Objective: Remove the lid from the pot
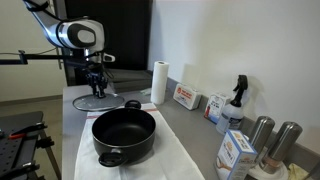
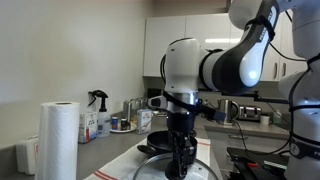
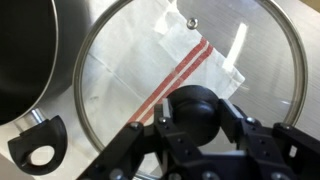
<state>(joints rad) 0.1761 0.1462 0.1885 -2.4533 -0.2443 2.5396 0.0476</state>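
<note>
I need to keep my gripper closed on the lid and lower it about 7 cm first, until it rests on the striped cloth. The lid's glass rim point(image 3: 78, 85) is still above that cloth, with a gap below, so it's too early to let go.
The pot point(image 1: 125, 135) is wide, low and black, and stands open on a white cloth at the near end of the counter. Its wall point(image 3: 20, 50) and one side handle point(image 3: 38, 140) show at the left of the wrist view. The lid point(image 3: 130, 60) is round clear glass with a black knob point(image 3: 192, 112). It sits low over the counter at the far end point(image 1: 100, 101), apart from the pot. My gripper point(image 3: 195, 118) has one finger on each side of the knob and is shut on it. The gripper also shows in both exterior views point(image 1: 97, 88) point(image 2: 181, 160).
A paper towel roll point(image 1: 158, 82) stands behind the pot and also shows in an exterior view point(image 2: 62, 140). Boxes point(image 1: 186, 97), a spray bottle point(image 1: 237, 100), a carton point(image 1: 235, 152) and two steel canisters point(image 1: 262, 135) line the wall side. A red-striped white cloth point(image 3: 185, 65) lies under the lid.
</note>
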